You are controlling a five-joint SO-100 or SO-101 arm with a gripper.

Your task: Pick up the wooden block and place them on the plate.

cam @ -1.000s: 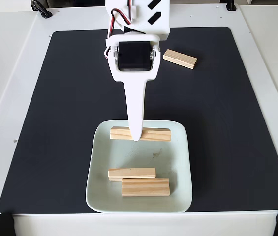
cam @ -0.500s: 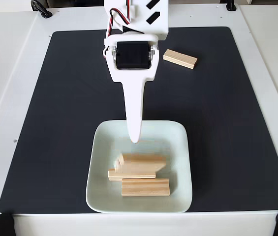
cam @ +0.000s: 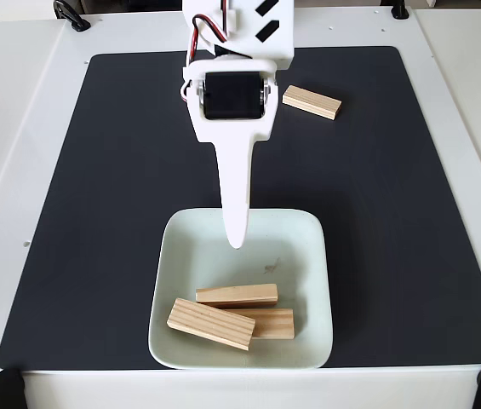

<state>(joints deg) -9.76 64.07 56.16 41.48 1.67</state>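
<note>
I should next use my gripper to grab the lone block on the mat by its long sides, to add this last wooden block to the plate.
The pale mint plate [cam: 308,247] sits at the near middle of the black mat. Three wooden blocks lie in its near half: one [cam: 237,295] lying across, a tilted one [cam: 211,324] resting partly on top of the others, and one [cam: 276,324] half covered beneath. Another wooden block [cam: 312,102] lies on the mat at the far right. My white gripper [cam: 237,237] hangs over the far part of the plate, tip pointing down, open, with nothing in it. Its second finger is hidden behind the first.
The black mat [cam: 95,213] covers most of the white table [cam: 19,128]. Bare mat lies left and right of the plate. Black clamps sit at the table's corners [cam: 6,388].
The block that the gripper held over the plate's far edge has dropped and now lies tilted at the near left, nudging the other blocks. The gripper has opened, staying at about the same height.
</note>
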